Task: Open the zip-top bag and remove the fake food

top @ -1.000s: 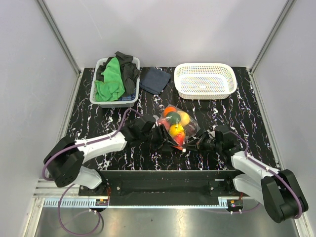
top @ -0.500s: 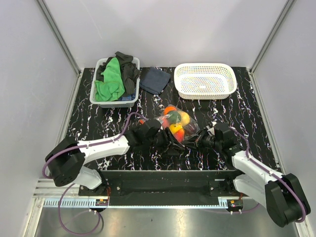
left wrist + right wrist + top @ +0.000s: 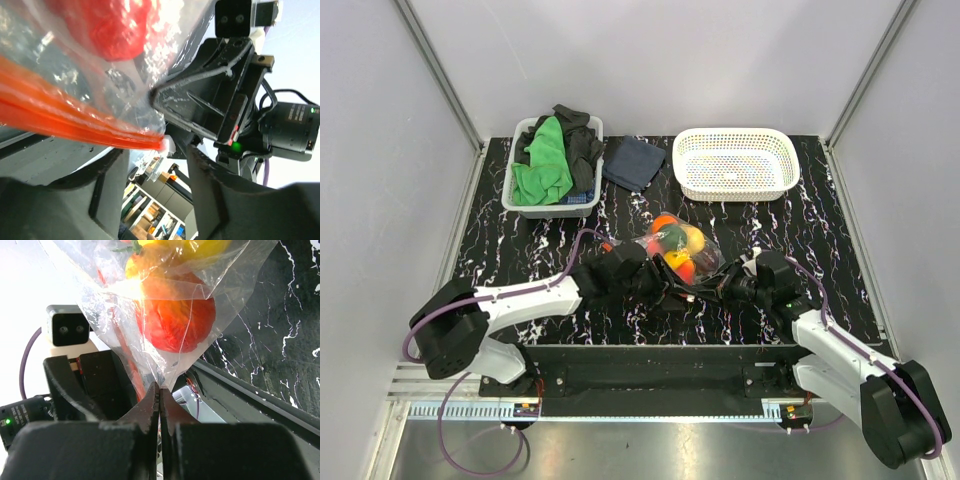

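I will grab the small slider at the end of the red-orange zip strip [image 3: 689,296] [image 3: 158,142] next with my left gripper. Pulling it along the zip strip should open the zip-top bag.
The zip-top bag [image 3: 680,252] lies mid-table, full of the fake food [image 3: 672,240]: red, yellow, orange and green pieces. My right gripper [image 3: 716,289] is shut on a fold of the clear plastic at the bag's near edge [image 3: 160,386], below a red fruit [image 3: 175,322]. My left gripper [image 3: 662,287] is open right beside it. The end of the red-orange zip strip [image 3: 75,117] reaches the mouth of its jaws [image 3: 157,185], apart from both fingers. A red fruit [image 3: 112,25] shows above the strip. The right gripper [image 3: 160,95] shows there pinching the plastic.
A white perforated basket [image 3: 736,163] stands at the back right. A white bin of green and dark cloths [image 3: 553,165] stands at the back left, with a dark blue folded cloth [image 3: 632,162] beside it. Grey walls close in both sides.
My left gripper has moved right, under the bag's near edge, up to the right gripper. The bag has stayed in about the same spot. The right gripper keeps its pinch.
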### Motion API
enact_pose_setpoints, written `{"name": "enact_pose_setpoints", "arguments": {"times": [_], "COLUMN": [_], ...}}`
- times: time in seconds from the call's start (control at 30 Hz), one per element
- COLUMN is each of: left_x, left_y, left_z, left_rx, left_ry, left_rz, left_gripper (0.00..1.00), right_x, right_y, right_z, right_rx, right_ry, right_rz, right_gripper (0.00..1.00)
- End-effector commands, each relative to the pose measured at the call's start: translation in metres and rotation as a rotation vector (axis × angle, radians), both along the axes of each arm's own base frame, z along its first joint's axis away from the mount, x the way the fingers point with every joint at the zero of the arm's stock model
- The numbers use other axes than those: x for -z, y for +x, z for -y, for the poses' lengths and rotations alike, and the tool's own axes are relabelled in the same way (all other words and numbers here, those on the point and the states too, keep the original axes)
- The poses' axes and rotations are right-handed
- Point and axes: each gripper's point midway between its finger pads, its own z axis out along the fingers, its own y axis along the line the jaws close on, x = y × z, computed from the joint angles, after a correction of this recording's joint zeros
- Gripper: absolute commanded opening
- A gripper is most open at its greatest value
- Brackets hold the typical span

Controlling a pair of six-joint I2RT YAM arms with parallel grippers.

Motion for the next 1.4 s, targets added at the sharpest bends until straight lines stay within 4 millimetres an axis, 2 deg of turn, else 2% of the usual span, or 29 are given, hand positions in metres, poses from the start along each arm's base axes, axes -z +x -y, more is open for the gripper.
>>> {"name": "enact_pose_setpoints", "arguments": {"times": [0.0, 0.2, 0.4, 0.63, 0.77, 0.87, 1.0, 1.03, 1.07, 1.1, 1.2, 1.27, 1.3, 1.37], "left_x": [-0.028, -0.025, -0.02, -0.022, -0.019, -0.021, -0.019, -0.019, -0.018, -0.019, -0.02, -0.021, -0.021, -0.021], "left_y": [0.003, 0.006, 0.01, 0.015, 0.013, 0.013, 0.012, 0.012, 0.012, 0.011, 0.01, 0.007, 0.004, 0.001], "left_z": [0.004, 0.011, 0.018, 0.02, 0.02, 0.02, 0.019, 0.019, 0.019, 0.02, 0.02, 0.021, 0.021, 0.02], "left_rx": [-0.029, -0.023, -0.025, -0.038, -0.031, -0.033, -0.037, -0.036, -0.034, -0.034, -0.026, -0.019, -0.013, -0.022], "left_ry": [-0.048, -0.043, -0.035, -0.031, -0.027, -0.029, -0.025, -0.026, -0.025, -0.026, -0.029, -0.034, -0.034, -0.037], "left_rz": [0.043, 0.03, 0.018, 0.025, 0.022, 0.023, 0.014, 0.013, 0.015, 0.015, 0.019, 0.01, 0.01, 0.0], "left_gripper": [0.55, 0.54, 0.4, 0.27, 0.25, 0.33, 0.31, 0.29, 0.21, 0.16, 0.07, 0.1, 0.21, 0.25], "right_x": [-0.002, -0.001, -0.004, -0.004, -0.004, -0.004, -0.007, -0.006, -0.006, -0.007, -0.004, -0.003, -0.004, -0.004], "right_y": [-0.003, -0.004, -0.003, -0.006, -0.006, -0.005, -0.005, -0.005, -0.006, -0.005, -0.007, -0.008, -0.007, -0.007], "right_z": [-0.001, 0.0, -0.001, 0.001, 0.001, 0.001, 0.0, 0.0, 0.0, 0.0, 0.001, 0.002, 0.002, 0.002], "right_rx": [-0.02, -0.016, -0.023, -0.022, -0.021, -0.022, -0.026, -0.028, -0.028, -0.029, -0.032, -0.03, -0.029, -0.031], "right_ry": [-0.006, -0.006, -0.012, -0.018, -0.018, -0.02, -0.019, -0.02, -0.02, -0.022, -0.031, -0.036, -0.037, -0.038], "right_rz": [0.037, 0.034, 0.046, 0.049, 0.051, 0.052, 0.059, 0.054, 0.057, 0.058, 0.05, 0.047, 0.049, 0.054], "right_gripper": [0.0, 0.0, 0.0, 0.0, 0.0, 0.0, 0.0, 0.0, 0.0, 0.0, 0.0, 0.0, 0.0, 0.0]}}
